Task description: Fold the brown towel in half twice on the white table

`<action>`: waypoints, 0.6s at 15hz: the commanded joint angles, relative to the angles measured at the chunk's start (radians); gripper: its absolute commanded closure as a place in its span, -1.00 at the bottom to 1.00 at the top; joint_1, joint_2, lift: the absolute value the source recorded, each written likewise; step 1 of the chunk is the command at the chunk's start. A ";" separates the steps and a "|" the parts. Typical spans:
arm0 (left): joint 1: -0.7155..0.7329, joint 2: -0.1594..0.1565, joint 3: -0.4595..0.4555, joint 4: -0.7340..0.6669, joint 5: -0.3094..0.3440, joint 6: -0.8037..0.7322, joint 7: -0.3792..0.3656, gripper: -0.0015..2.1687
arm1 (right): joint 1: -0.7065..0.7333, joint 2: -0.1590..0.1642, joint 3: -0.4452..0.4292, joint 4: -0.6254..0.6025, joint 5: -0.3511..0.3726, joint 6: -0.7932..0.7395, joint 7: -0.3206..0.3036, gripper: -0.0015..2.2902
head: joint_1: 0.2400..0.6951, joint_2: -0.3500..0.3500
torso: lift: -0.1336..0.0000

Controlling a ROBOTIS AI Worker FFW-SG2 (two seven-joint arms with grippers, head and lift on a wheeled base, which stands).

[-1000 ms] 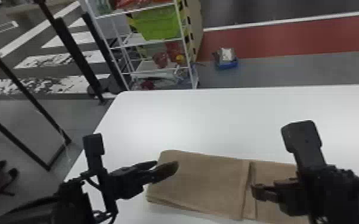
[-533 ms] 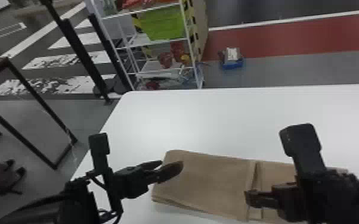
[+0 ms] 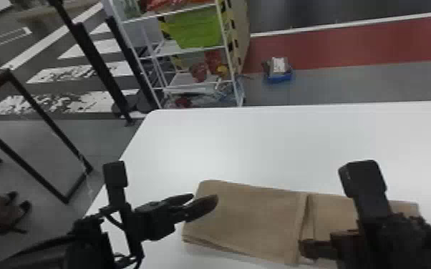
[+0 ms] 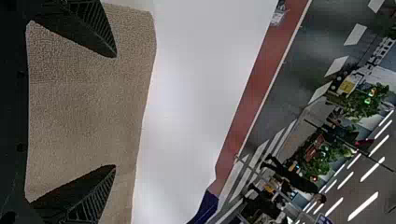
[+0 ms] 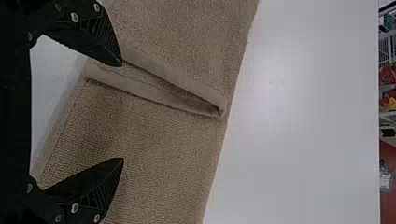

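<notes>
Next, my right gripper grips that raised fold [image 3: 302, 227], since the crossing hem stands up while the towel [image 3: 250, 214] around it lies flat.
The brown towel [image 3: 250, 214] lies as a folded strip along the near part of the white table [image 3: 261, 150], with a raised hem crossing its middle. My left gripper [image 3: 204, 204] is over the towel's left end, and in the left wrist view the left gripper [image 4: 116, 112] stands open above the brown cloth [image 4: 88, 107]. My right gripper [image 3: 308, 248] is by the crossing hem at the near side. In the right wrist view the right gripper [image 5: 122, 112] is open, one fingertip close to the hem [image 5: 154, 91] and nothing held between its fingers.
Beyond the table's far left corner stands a white shelf rack [image 3: 189, 52] with a green bin [image 3: 198, 28]. A blue box [image 3: 278, 75] sits on the floor behind the table. A dark-framed stand [image 3: 46, 125] is off to the left.
The head view has shifted slightly, so the table and towel appear a little farther right. The right gripper has moved a little left relative to the towel, toward the crossing hem.
</notes>
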 commanded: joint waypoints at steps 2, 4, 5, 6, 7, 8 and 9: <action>0.004 -0.004 0.007 0.000 0.000 0.006 -0.006 -0.97 | -0.018 0.001 0.005 0.050 -0.012 0.014 0.001 -0.83 | 1.00 1.00 | -0.85; 0.007 -0.004 0.024 -0.002 0.003 0.006 -0.015 -0.97 | -0.021 0.001 0.014 0.047 -0.012 0.014 -0.003 -0.83 | 1.00 1.00 | -0.85; 0.007 -0.004 0.030 0.000 0.006 0.006 -0.016 -0.97 | -0.020 0.001 0.016 0.026 -0.012 0.014 -0.006 -0.83 | 1.00 1.00 | -0.85; 0.007 -0.004 0.030 0.000 0.006 0.006 -0.016 -0.97 | -0.021 0.001 0.016 0.000 -0.007 0.014 -0.015 -0.83 | 1.00 1.00 | -0.85; 0.007 -0.004 0.032 0.000 0.006 0.006 -0.016 -0.97 | -0.021 0.001 0.017 -0.033 0.016 0.014 -0.018 -0.83 | 1.00 1.00 | -0.85; 0.005 -0.004 0.032 0.000 0.006 0.006 -0.016 -0.97 | -0.032 0.001 0.020 -0.056 0.054 0.014 -0.015 -0.83 | 1.00 1.00 | -0.85; 0.002 -0.004 0.030 0.000 0.006 0.006 -0.015 -0.97 | -0.043 0.001 0.020 -0.063 0.094 0.014 0.008 -0.83 | 1.00 1.00 | -0.85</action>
